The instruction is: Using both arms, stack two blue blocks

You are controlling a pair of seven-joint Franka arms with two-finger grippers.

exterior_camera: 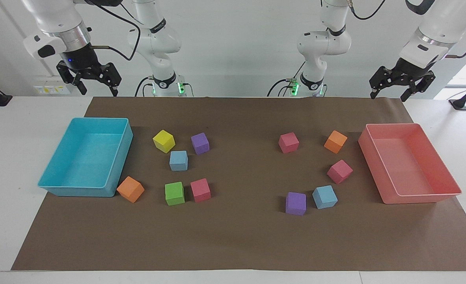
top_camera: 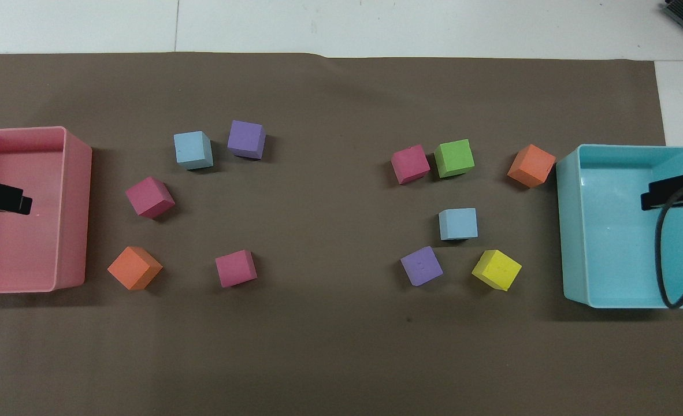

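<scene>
My right gripper should next grab the blue block beside the yellow cube [top_camera: 496, 270] by its sides, to start the stack of two blue blocks.
One blue block [exterior_camera: 178, 160] [top_camera: 457, 223] lies toward the right arm's end of the brown mat, among a yellow, a purple, a green and a pink cube. The other blue block [exterior_camera: 325, 197] [top_camera: 192, 149] lies toward the left arm's end, touching nothing, beside a purple cube [exterior_camera: 295, 203]. My right gripper [exterior_camera: 99, 91] hangs open and empty, high over the turquoise tray [exterior_camera: 119, 157]. High over the pink tray [exterior_camera: 369, 154], my left gripper [exterior_camera: 388, 94] is also open and holds nothing. Both arms wait well away from the blocks.
Other cubes are scattered on the mat [exterior_camera: 237, 236]: two orange ones [exterior_camera: 130, 189] [exterior_camera: 335, 141], three pink ones [exterior_camera: 200, 190] [exterior_camera: 288, 142] [exterior_camera: 340, 171], a yellow one [exterior_camera: 164, 141], a green one [exterior_camera: 174, 193] and a second purple one [exterior_camera: 200, 143]. Both trays hold nothing.
</scene>
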